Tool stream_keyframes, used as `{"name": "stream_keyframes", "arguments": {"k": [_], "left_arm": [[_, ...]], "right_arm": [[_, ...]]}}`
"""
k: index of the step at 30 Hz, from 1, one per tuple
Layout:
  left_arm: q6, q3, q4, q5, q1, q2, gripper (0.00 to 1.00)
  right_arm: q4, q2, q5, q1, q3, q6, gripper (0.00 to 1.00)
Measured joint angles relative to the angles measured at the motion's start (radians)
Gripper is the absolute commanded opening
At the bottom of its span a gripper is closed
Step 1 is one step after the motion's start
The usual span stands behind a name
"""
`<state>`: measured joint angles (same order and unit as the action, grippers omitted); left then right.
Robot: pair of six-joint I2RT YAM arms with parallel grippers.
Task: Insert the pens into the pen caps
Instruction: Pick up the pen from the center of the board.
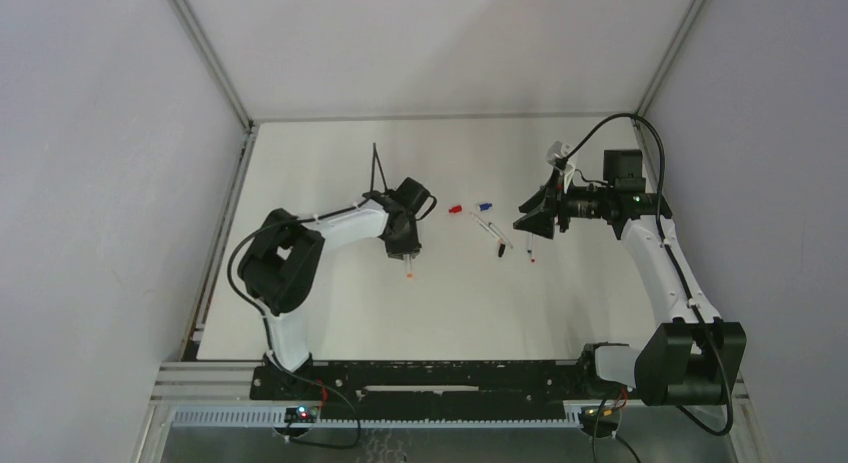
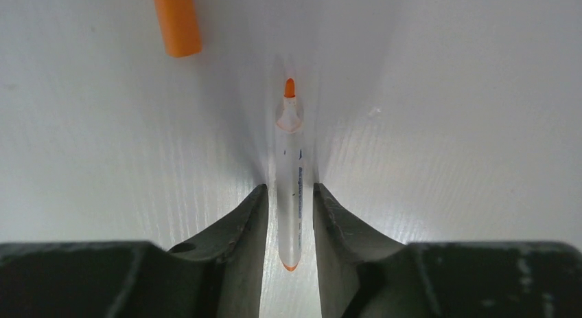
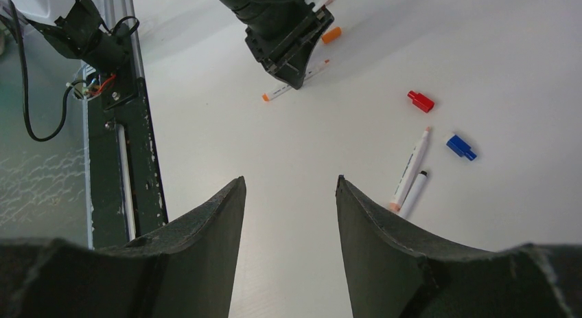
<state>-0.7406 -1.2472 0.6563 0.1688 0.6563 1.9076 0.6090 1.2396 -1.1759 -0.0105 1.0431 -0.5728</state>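
Note:
I need to close my left gripper on the white pen. Its body is between my fingers, and they meet their shadows at the table, so I would hold the pen if I closed now.
My left gripper (image 2: 289, 187) is down at the table with its jaws either side of an orange-tipped white pen (image 2: 291, 174), a narrow gap showing on each side. An orange cap (image 2: 176, 19) lies just beyond, to the left of the pen's tip. From above, the pen (image 1: 410, 271) sticks out below the left gripper (image 1: 407, 249). My right gripper (image 3: 289, 180) is open and empty above the table. A red cap (image 3: 420, 101), a blue cap (image 3: 460, 147) and two pens (image 3: 410, 168) lie side by side ahead of it. No green cap is in view.
From above, the red cap (image 1: 455, 210) and blue cap (image 1: 484, 205) lie mid-table, with a black-tipped pen (image 1: 499, 248) and a red-tipped pen (image 1: 530, 251) near the right gripper (image 1: 522, 223). Grey walls enclose the table; a black rail (image 3: 134, 160) runs along its near edge.

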Motion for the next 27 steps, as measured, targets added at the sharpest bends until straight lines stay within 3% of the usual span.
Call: {"name": "stream_keyframes", "arguments": {"k": [3,10,22,24,27], "left_arm": [[0.010,0.058,-0.075,-0.042,-0.021,-0.043,0.36],[0.053,0.071,-0.094,-0.071,-0.042,-0.048,0.21],[0.096,0.002,-0.028,-0.040,-0.035,-0.005,0.23],[0.097,-0.001,-0.026,-0.040,-0.035,-0.003,0.18],[0.100,-0.009,-0.019,-0.042,-0.035,0.003,0.01]], "right_arm": [[0.000,0.000,0.000,0.000,0.000,0.000,0.59],[0.000,0.000,-0.001,0.000,0.000,0.001,0.59],[0.000,0.000,-0.011,0.000,0.000,0.003,0.60],[0.000,0.000,-0.013,0.000,0.000,0.002,0.59],[0.000,-0.002,-0.016,0.001,0.000,0.002,0.59]]}}
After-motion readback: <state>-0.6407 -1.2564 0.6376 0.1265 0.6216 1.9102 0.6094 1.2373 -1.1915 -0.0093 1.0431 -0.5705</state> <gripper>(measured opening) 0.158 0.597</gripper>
